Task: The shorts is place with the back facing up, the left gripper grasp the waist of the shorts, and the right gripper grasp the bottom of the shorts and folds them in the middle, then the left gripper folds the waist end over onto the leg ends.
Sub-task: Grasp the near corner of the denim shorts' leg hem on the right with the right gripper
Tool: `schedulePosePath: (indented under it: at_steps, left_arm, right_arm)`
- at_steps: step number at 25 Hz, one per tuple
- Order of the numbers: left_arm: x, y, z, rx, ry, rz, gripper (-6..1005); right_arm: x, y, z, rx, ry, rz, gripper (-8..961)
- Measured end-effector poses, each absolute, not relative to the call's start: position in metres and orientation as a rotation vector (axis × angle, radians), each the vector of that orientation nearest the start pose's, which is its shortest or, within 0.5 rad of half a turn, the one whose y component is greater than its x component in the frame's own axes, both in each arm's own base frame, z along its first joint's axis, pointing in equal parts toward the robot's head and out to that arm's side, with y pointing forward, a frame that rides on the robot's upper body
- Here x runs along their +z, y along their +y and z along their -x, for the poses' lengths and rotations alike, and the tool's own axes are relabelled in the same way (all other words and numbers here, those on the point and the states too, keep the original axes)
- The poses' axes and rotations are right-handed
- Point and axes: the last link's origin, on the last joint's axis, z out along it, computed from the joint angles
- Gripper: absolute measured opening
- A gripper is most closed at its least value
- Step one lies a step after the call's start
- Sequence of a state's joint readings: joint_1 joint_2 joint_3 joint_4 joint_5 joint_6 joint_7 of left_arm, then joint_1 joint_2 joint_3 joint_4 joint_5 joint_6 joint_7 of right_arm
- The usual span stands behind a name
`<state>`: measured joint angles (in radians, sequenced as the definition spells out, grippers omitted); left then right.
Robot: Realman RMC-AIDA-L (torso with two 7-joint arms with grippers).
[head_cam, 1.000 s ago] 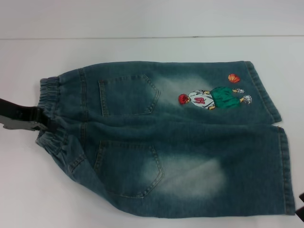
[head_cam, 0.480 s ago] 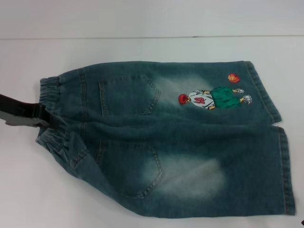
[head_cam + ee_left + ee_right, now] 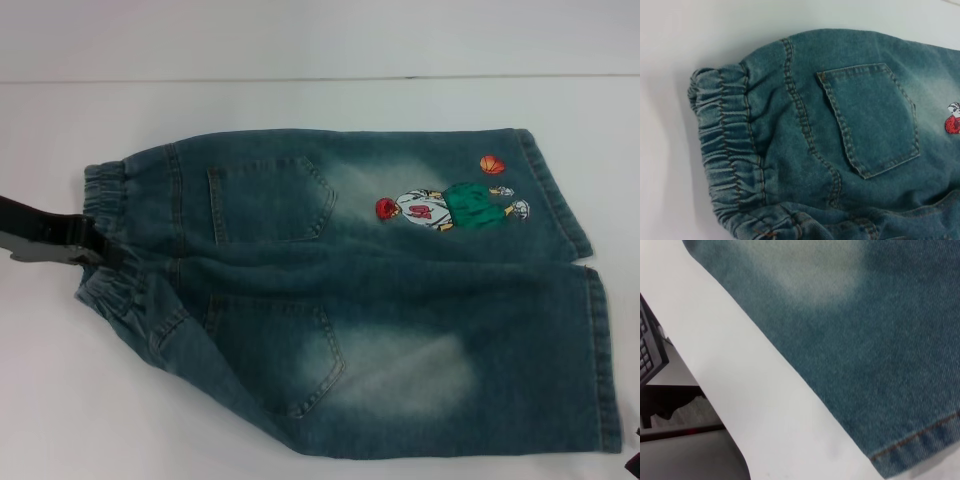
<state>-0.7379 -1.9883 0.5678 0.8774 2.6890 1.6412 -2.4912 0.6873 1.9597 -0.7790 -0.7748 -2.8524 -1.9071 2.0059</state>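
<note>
I need to move my right gripper about 4 cm toward the shorts' near hem corner and lower it about 3 cm before closing on the shorts, as white table lies between the fingers and that hem corner and closing now would miss.
The shorts lie flat on the white table, back up, both patch pockets showing. The elastic waist is at the left and the leg ends at the right. The embroidered basketball player is on the far leg. My left gripper reaches in from the left edge and is shut on the middle of the waist, where the denim bunches around its tip. The left wrist view shows the waistband and a pocket close up. Only a dark sliver of my right gripper shows, at the near right corner beside the near leg's hem.
The white table extends beyond the shorts on every side, with its far edge running across the top. In the right wrist view the table's near edge drops off, and a dark keyboard-like object sits below it.
My left gripper has moved slightly up and to the right at the waist. The near edge of the shorts by the waist has shifted inward. The right gripper has slipped almost out of view.
</note>
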Motion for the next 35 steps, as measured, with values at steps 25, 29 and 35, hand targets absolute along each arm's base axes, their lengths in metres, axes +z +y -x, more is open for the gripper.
schedulePosePath:
  at_steps: [25, 29, 35]
  left_arm:
    - [0.067, 0.374, 0.271, 0.017, -1.738, 2.260, 28]
    - [0.067, 0.375, 0.270, 0.017, -1.736, 2.262, 28]
    - [0.067, 0.375, 0.270, 0.019, -1.734, 2.263, 28]
  right_arm:
    - [0.041, 0.308, -0.299, -0.731, 1.385, 2.858, 711]
    - [0.037, 0.309, -0.299, -0.730, 1.386, 2.862, 710]
    - [0.035, 0.314, -0.292, -0.690, 1.367, 2.876, 710]
